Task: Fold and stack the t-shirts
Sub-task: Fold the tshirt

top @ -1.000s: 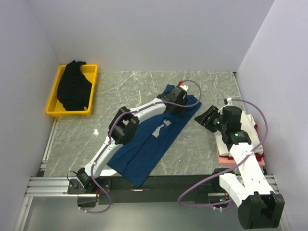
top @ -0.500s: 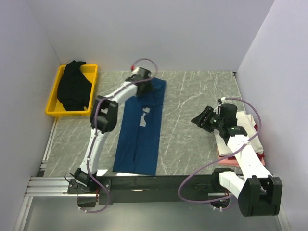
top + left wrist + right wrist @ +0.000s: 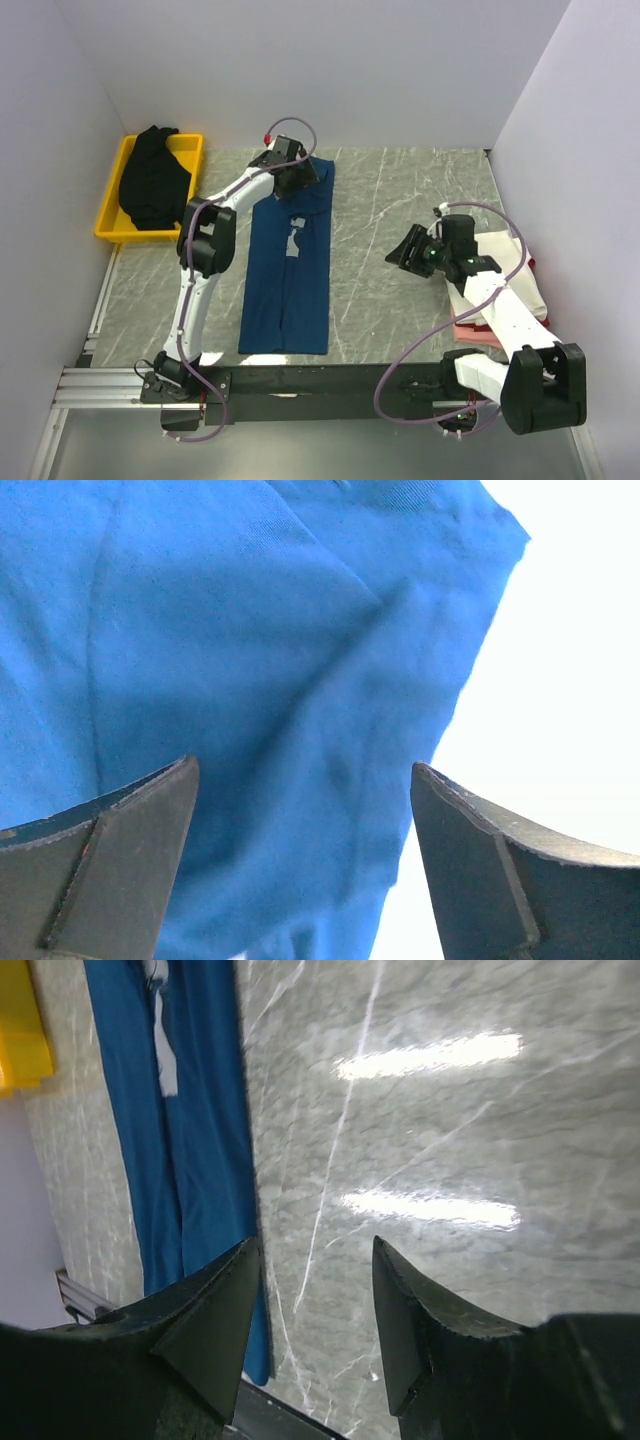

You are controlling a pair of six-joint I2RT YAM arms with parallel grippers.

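Note:
My right gripper needs to grab the dark blue t-shirt (image 3: 288,270) next by the outer corner of its end near the black bar, to fold that end over.
The dark blue t-shirt (image 3: 288,270) lies folded lengthwise into a long strip on the marble table, part of its pale print (image 3: 293,238) showing at the fold. My left gripper (image 3: 300,180) is open just above the strip's far end; blue cloth (image 3: 250,680) fills its wrist view between the parted fingers. My right gripper (image 3: 405,250) is open and empty over bare table right of the strip, which shows in its wrist view (image 3: 200,1110). A black t-shirt (image 3: 152,178) lies bunched in the yellow tray (image 3: 193,190). A stack of folded white, pink and red tees (image 3: 505,290) sits at the right edge, under my right arm.
The yellow tray stands at the far left by the wall. White walls close in the table on three sides. A black rail (image 3: 330,380) runs along the near edge.
My left gripper swung the blue shirt's far end leftwards, turning the strip from slanted to straight, and now hovers open over it. My right gripper has moved left, out from the folded stack.

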